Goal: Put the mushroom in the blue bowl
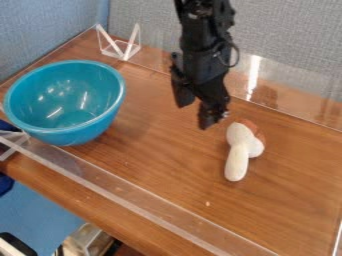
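Observation:
The gripper takes hold of the mushroom by its brown cap (245, 131) next, to put it in the blue bowl (64, 100).
The mushroom (241, 151) lies on its side on the wooden table, its cream stem pointing toward the front and its brown cap toward the back. My gripper (195, 108) hangs above the table just left of and behind the mushroom, pointing down. It is open, with nothing between its fingers (211, 114), and it does not touch the mushroom. The blue bowl (64, 100) stands upright at the left side of the table, well apart from both, and nothing shows inside it.
Low clear acrylic walls (147, 198) run along the front and back edges of the wooden table (147, 150). A small clear acrylic stand (120, 44) sits at the back left corner, behind the bowl.

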Action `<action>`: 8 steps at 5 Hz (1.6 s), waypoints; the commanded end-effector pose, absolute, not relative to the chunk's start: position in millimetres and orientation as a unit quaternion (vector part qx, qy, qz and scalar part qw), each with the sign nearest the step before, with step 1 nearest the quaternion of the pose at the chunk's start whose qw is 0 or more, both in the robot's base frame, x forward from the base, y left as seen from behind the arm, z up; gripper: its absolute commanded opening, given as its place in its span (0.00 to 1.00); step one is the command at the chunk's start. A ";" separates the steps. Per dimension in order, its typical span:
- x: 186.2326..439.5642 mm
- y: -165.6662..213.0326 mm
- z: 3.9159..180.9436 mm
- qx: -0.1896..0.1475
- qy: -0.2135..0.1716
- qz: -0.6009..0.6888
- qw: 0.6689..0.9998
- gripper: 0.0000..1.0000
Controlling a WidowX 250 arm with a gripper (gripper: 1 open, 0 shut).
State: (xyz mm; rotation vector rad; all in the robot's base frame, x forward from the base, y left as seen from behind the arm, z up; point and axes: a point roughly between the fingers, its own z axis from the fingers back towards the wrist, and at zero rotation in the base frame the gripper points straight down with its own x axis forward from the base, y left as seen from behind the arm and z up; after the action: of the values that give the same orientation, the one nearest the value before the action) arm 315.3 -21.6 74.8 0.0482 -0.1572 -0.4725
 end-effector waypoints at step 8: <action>333.5 -92.0 38.0 0.004 -0.086 -0.372 0.924 0.00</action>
State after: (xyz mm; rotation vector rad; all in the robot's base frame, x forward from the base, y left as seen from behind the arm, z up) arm 331.2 -85.6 33.0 0.0087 -0.1555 -0.7366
